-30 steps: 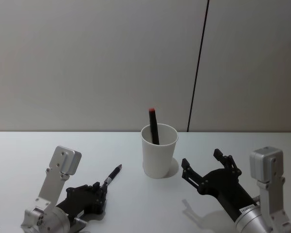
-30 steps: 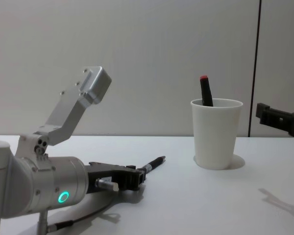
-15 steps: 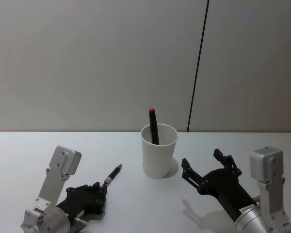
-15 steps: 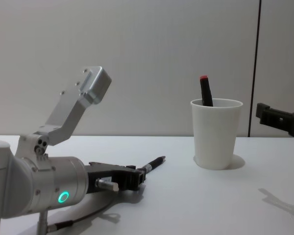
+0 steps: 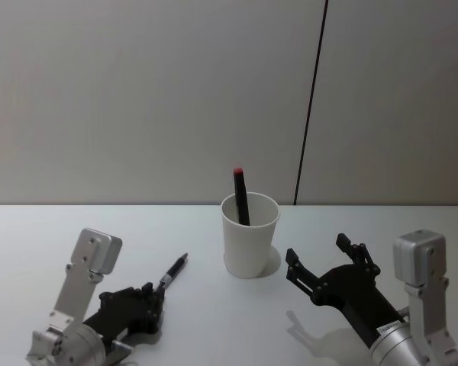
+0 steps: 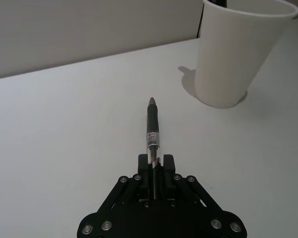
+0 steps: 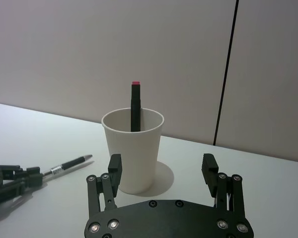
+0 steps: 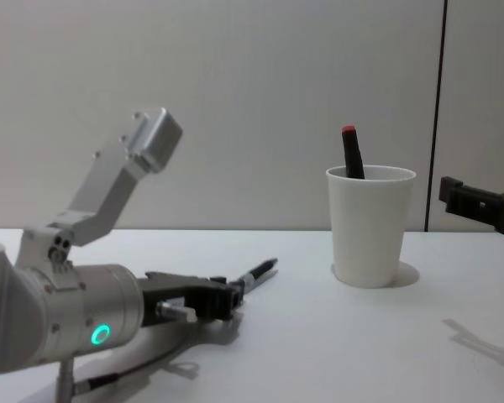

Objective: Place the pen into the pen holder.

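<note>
The pen has its dark front grip [image 5: 177,266] sticking out free. My right gripper will grab the pen there next, since my left gripper stays closed around the pen's rear end.
A dark pen [image 6: 152,130] with a clear band points toward the pen holder, and my left gripper [image 6: 153,161] is shut on its rear end. The pen [image 5: 172,270] is held low over the white table, left of the holder, its tip [image 8: 269,264] slightly raised. The pen holder [image 5: 249,238] is a white paper cup [image 8: 370,228] standing upright at the table's middle. My right gripper [image 5: 317,250] hovers open to the right of the cup [image 7: 133,154], with nothing between its fingers.
A black marker with a red cap [image 5: 240,195] stands inside the cup and leans on its rim [image 7: 134,106]. The white table [image 5: 214,320] runs back to a grey wall with a dark vertical seam [image 5: 311,99].
My left gripper has risen a little and drawn slightly back with the pen still in it, so the pen's tip is tilted up. The right arm and the cup have not moved.
</note>
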